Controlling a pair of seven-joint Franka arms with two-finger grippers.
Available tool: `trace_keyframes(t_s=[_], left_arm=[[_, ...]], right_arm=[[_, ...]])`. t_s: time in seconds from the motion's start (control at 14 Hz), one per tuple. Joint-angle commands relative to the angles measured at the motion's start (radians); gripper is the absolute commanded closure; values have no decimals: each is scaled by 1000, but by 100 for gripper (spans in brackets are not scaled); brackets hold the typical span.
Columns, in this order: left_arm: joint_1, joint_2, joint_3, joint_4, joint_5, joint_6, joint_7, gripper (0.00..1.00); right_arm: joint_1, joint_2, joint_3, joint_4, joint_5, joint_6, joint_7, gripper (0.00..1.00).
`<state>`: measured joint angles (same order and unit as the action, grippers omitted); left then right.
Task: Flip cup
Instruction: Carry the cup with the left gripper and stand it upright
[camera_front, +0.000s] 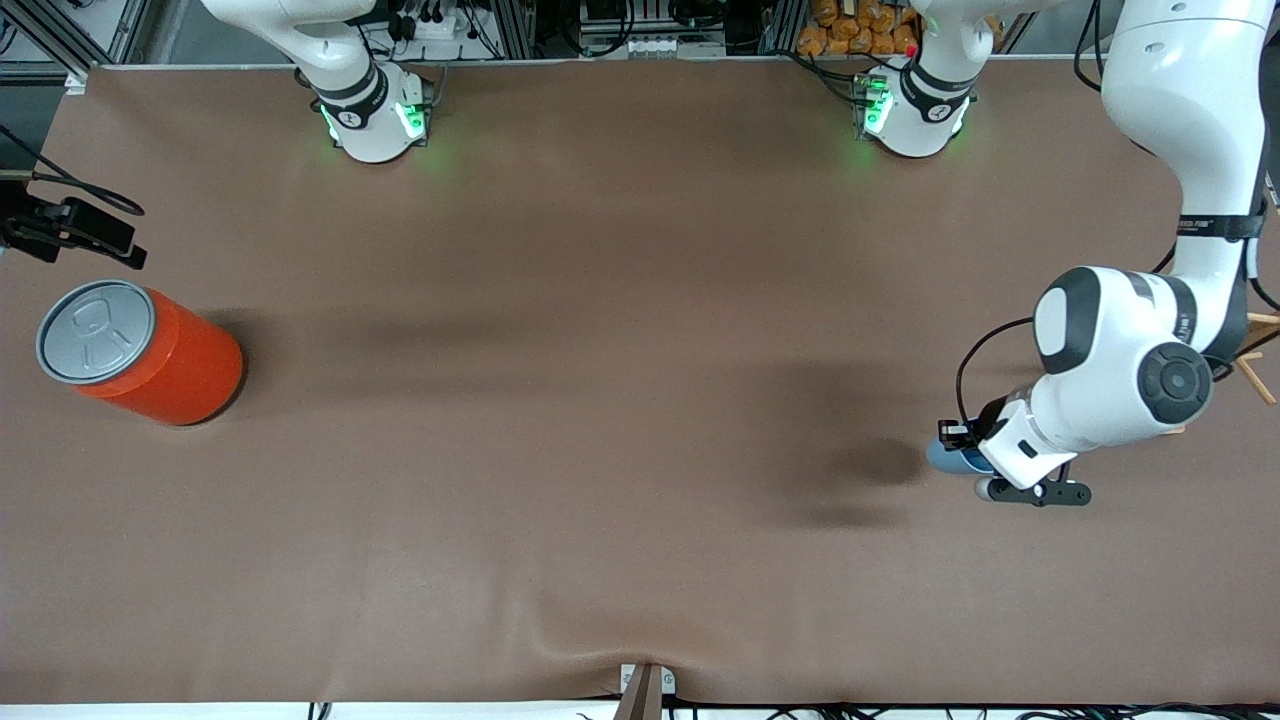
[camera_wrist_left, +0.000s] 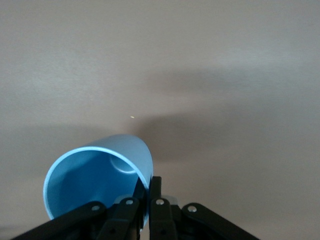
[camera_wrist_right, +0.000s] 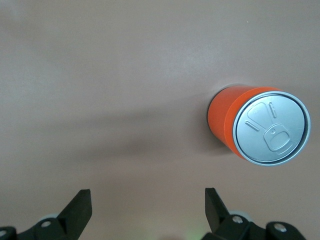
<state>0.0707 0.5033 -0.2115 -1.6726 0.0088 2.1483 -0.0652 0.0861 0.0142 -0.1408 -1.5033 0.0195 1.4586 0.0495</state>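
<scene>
I need to keep holding the cup with my left gripper and lower it about 4 cm so that it stands before I let go, because the light-blue cup's base (camera_front: 936, 457) (camera_wrist_left: 138, 142) is tilted above the table.
The light-blue cup (camera_wrist_left: 95, 177) is tilted, with its open mouth toward the left wrist camera. My left gripper (camera_wrist_left: 149, 192) is shut on the cup's rim wall, one finger inside and one outside. In the front view the cup (camera_front: 945, 458) peeks out from under my left gripper (camera_front: 962, 450), low over the table near the left arm's end. My right gripper (camera_wrist_right: 147, 205) is open and empty above bare table. It shows at the left edge of the front view.
A large orange can (camera_front: 165, 360) with a grey lid stands near the right arm's end of the table and also shows in the right wrist view (camera_wrist_right: 225, 117). My black right gripper with cables (camera_front: 65, 230) is above the table beside it.
</scene>
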Motion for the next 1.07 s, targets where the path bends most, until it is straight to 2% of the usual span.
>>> trace_keyframes(t_s=[0.0, 0.21, 0.43, 0.5, 0.64, 0.79, 1.0], left_arm=[[24, -91, -3, -139, 45, 65, -8, 100], [34, -91, -3, -215, 69, 163, -10, 100], [54, -69, -5, -219, 71, 188, -5, 97], [54, -63, -5, -213, 71, 188, -5, 70], [52, -66, -5, -202, 71, 185, -1, 0], [54, -94, -6, -184, 71, 145, -4, 0], [55, -147, -6, -35, 72, -119, 4, 0]], right_arm=[[-5, -2, 4, 6, 4, 0, 10, 0], [-9, -3, 4, 6, 2, -1, 9, 0], [-8, -2, 4, 6, 2, -1, 9, 0], [-8, -2, 4, 6, 2, -1, 9, 0], [-9, -2, 4, 6, 2, -1, 9, 0], [-6, -2, 4, 6, 4, -1, 9, 0], [-14, 0, 4, 6, 2, 25, 9, 0]])
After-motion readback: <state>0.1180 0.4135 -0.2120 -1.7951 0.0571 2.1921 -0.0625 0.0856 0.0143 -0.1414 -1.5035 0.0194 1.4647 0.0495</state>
